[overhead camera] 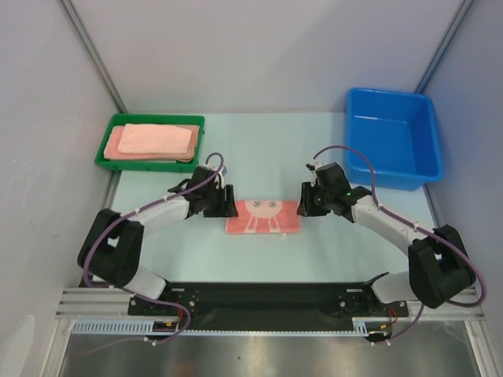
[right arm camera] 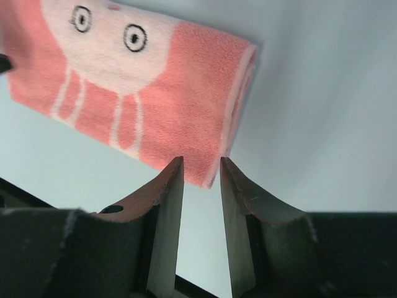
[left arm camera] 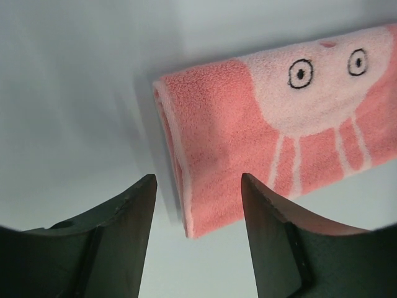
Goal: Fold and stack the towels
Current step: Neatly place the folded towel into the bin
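Observation:
The layers of the towel that is still folded should be pinched together by my left gripper next, at the end near the tray, to stack the towel.
One salmon-pink towel (overhead camera: 263,215) with a pale figure and two dark ring eyes lies folded flat in the middle of the table. My left gripper (overhead camera: 229,201) sits at its left end. In the left wrist view the towel's folded end (left arm camera: 205,155) lies on the table beyond the wide-apart fingers of that gripper (left arm camera: 198,180), untouched. My right gripper (overhead camera: 303,198) is at the right end. There the towel's corner (right arm camera: 205,143) shows just past the narrowly parted tips of the right gripper (right arm camera: 201,162), not pinched. More folded peach towels (overhead camera: 156,140) are stacked in a green tray (overhead camera: 106,153).
The green tray stands at the back left of the table. A blue bin (overhead camera: 389,96) stands at the back right, with nothing showing inside it. Grey walls close in the left, right and back sides.

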You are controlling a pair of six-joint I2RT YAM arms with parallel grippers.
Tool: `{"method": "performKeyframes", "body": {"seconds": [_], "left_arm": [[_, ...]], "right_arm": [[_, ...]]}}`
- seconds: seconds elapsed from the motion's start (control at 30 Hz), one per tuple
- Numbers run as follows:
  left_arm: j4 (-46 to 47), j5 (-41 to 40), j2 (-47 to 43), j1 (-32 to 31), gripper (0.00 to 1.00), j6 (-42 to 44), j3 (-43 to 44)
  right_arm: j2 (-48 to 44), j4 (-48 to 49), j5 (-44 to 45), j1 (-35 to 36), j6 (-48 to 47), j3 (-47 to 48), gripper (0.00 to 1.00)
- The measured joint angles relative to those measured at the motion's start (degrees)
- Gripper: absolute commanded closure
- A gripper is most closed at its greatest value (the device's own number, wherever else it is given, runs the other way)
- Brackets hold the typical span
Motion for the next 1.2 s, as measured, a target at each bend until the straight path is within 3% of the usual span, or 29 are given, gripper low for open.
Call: {"method": "performKeyframes", "body": {"seconds": [0.13,0.23,0.3,0.47,0.5,0.63,0.8,0.83,0.9,1.2], "left_arm": [[1.68,1.9,5.88,-0.07,0.38,-0.02,-0.2],[3.15,2.27,6.67,-0.28,0.47,-0.37,-0.04],[3.34,2.03,6.93,-0.61,0.57,-0.57,-0.04],[3.21,1.79,8.33,-2.16,0.96,-1.29,0.42],[2.78,1.75,8.9,-2.58,1.0,-1.29,1.11],[-0.66,1.66,10.82,-3.19,1.0,-1.07,4.79],[-11.39,-2.86,12.52,-3.5,1.0,0.98,15.91],[-13.9,-4.52,12.94,-3.5,1.0,1.97,19.61],[-17.92,-7.78,14.16,-3.41,1.0,4.04,26.95],[-33.11,-20.7,26.05,3.78,1.0,17.7,59.95]], "right_arm": [[-3.04,-0.96,0.04,-0.07,-0.76,1.31,0.63],[-4.35,-1.33,0.09,-0.09,-1.31,1.99,0.63],[-5.14,-1.6,0.11,-0.09,-1.42,2.08,0.62],[-5.92,-2.03,0.04,-0.09,-1.42,2.16,0.62],[-5.92,-2.1,0.02,-0.09,-1.42,2.32,0.62],[-5.92,-2.51,-0.2,-0.09,-1.62,3.72,0.6],[-5.92,-2.4,-0.48,-0.15,-2.36,5.84,0.46],[-5.92,-2.38,-0.55,-0.22,-2.45,6.08,0.26],[-5.92,-2.49,-0.63,-0.39,-2.36,6.54,0.01],[-5.75,-2.91,-2.34,-1.68,-3.61,11.52,0.0]]}}
